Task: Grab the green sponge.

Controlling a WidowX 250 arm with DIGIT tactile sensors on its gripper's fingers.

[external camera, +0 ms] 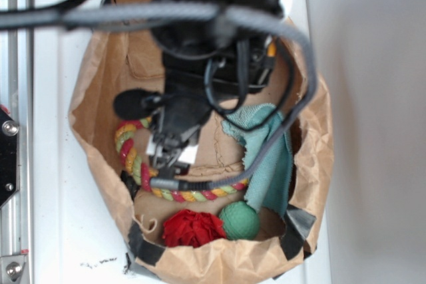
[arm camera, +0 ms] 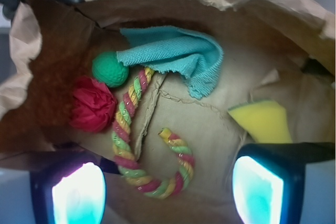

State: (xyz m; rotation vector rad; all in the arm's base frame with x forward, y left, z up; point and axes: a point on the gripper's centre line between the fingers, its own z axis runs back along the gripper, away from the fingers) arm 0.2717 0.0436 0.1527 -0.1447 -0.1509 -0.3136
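Note:
The robot's gripper is going to grab the green sponge next by its yellow body (arm camera: 266, 123), under the thin green layer (arm camera: 249, 104).
The green sponge (arm camera: 262, 121) shows in the wrist view as a yellow wedge lying on the floor of the brown paper bag (arm camera: 247, 72), at the right. Its yellow face and a thin green edge show. My gripper (arm camera: 168, 192) is open, and nothing but the bag floor and a rope loop lies between its fingers. The right fingertip (arm camera: 258, 191) sits just below the sponge's near edge; whether they touch I cannot tell. In the exterior view my gripper (external camera: 170, 156) reaches down into the bag, and the arm hides the sponge.
A teal cloth (arm camera: 176, 53) (external camera: 269, 154), a small green ball (arm camera: 110, 69) (external camera: 239, 221), a red crumpled ball (arm camera: 93, 104) (external camera: 193, 229) and a striped rope (arm camera: 128, 111) (external camera: 196, 195) lie inside the bag. The bag's walls (external camera: 100, 84) ring everything closely.

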